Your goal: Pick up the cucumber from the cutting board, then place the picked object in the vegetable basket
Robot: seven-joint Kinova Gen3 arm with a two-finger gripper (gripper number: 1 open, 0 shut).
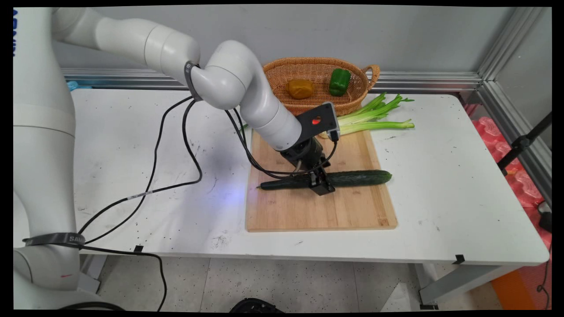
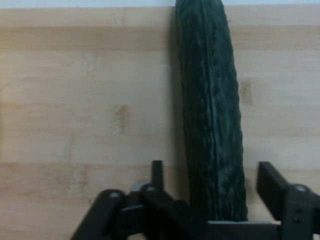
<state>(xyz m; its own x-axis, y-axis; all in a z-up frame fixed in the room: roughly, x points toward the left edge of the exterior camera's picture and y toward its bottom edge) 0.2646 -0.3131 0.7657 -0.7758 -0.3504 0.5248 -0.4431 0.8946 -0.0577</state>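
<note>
Next, my gripper grabs the cucumber by its middle, to lift the cucumber off the cutting board toward the wicker basket (image 1: 317,87).
A long dark green cucumber (image 1: 357,178) lies lengthwise across a wooden cutting board (image 1: 317,211) in the middle of the table. My gripper (image 1: 320,185) is lowered onto the cucumber's middle, with one finger on each side. In the hand view the cucumber (image 2: 210,100) runs up from between the fingers over the board (image 2: 90,100). The left fingertip (image 2: 157,172) and the right one (image 2: 270,177) each stand a small gap off its skin. The gripper (image 2: 214,174) is open and straddles the cucumber without squeezing it.
A wicker basket (image 1: 317,61) at the back holds a green bell pepper (image 1: 339,81) and a yellow-brown vegetable (image 1: 299,88). Celery stalks (image 1: 374,119) lie between basket and board, overlapping the board's far edge. Black cables (image 1: 176,145) hang from the arm over the table's left half.
</note>
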